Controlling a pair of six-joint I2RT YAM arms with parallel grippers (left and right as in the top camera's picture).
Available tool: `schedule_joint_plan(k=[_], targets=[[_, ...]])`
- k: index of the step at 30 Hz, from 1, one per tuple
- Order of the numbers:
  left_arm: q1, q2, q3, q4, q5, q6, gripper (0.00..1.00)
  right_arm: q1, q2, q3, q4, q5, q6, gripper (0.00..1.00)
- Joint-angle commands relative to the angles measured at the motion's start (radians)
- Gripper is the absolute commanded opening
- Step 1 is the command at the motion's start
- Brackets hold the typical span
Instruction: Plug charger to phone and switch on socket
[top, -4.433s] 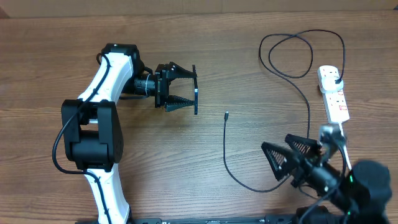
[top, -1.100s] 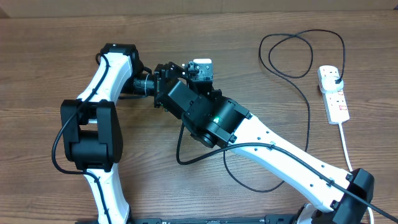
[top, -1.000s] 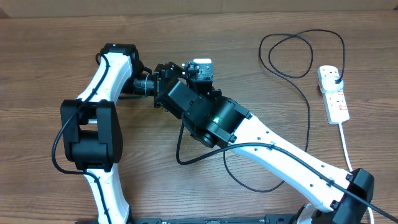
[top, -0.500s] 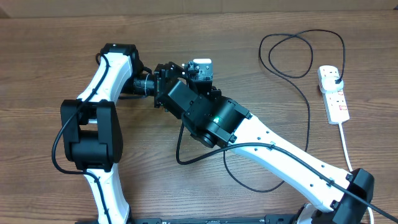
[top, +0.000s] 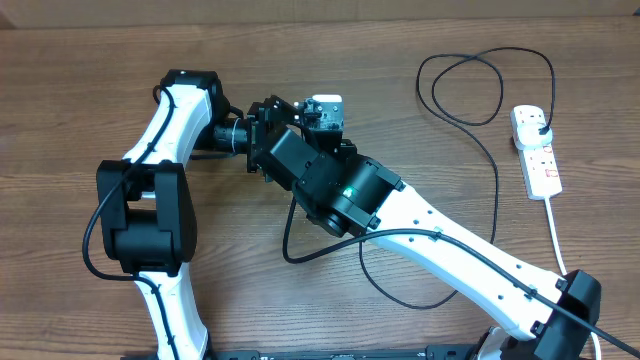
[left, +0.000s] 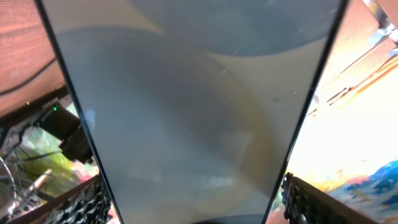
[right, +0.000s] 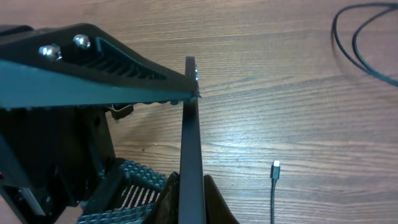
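Next, my left gripper grabs the phone (right: 191, 137) at its long side (right: 191, 99) and keeps the phone's short end clear for the charger.
The phone (right: 191, 137) is held off the table and seen edge-on in the right wrist view. My right gripper (right: 193, 202) is shut on its broad faces near one end. In the left wrist view the phone's dim face (left: 199, 106) fills the frame. My left gripper (left: 193, 199) is open, its ridged fingers (left: 81, 202) standing just beside the phone's long edges. The right arm (top: 350, 195) hides the phone from overhead. The charger's small tip (right: 275, 168) lies on the wood to the right of the phone. Its black cable (top: 497, 200) runs to the white plug in the white socket (top: 538, 160).
The charger cable makes a loop (top: 470, 90) at the back right. A thick white cord (top: 555, 235) runs from the socket toward the front right. The right arm crosses the table diagonally. A black robot cable (top: 288, 245) hangs under its wrist.
The right arm has swung from the front right over to the phone and its jaws have shut on it. In the last second the left fingers spread wider off the phone's edges.
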Motion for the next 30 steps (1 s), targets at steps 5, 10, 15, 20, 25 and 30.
schedule_joint_plan(k=[5, 10, 15, 20, 25, 30], targets=[[0.006, 0.007, 0.025, 0.051, 0.043, 0.012, 0.99, -0.001, -0.003, 0.027, 0.007, 0.157, 0.489, 0.04], [0.006, 0.007, 0.025, 0.050, 0.044, -0.016, 0.96, -0.001, -0.006, 0.027, 0.011, 0.158, 0.814, 0.04], [0.006, 0.007, 0.025, 0.032, 0.044, -0.212, 0.77, -0.001, -0.034, 0.027, 0.033, 0.158, 0.938, 0.04], [0.006, 0.007, 0.025, 0.031, 0.053, -0.229, 0.66, -0.001, -0.047, 0.027, 0.039, 0.147, 1.070, 0.04], [0.007, 0.007, 0.025, 0.032, 0.061, -0.279, 0.50, -0.001, -0.047, 0.027, 0.036, 0.127, 1.314, 0.04], [0.004, 0.007, 0.025, 0.032, 0.061, -0.298, 0.38, -0.001, -0.047, 0.027, 0.033, 0.126, 1.364, 0.04]])
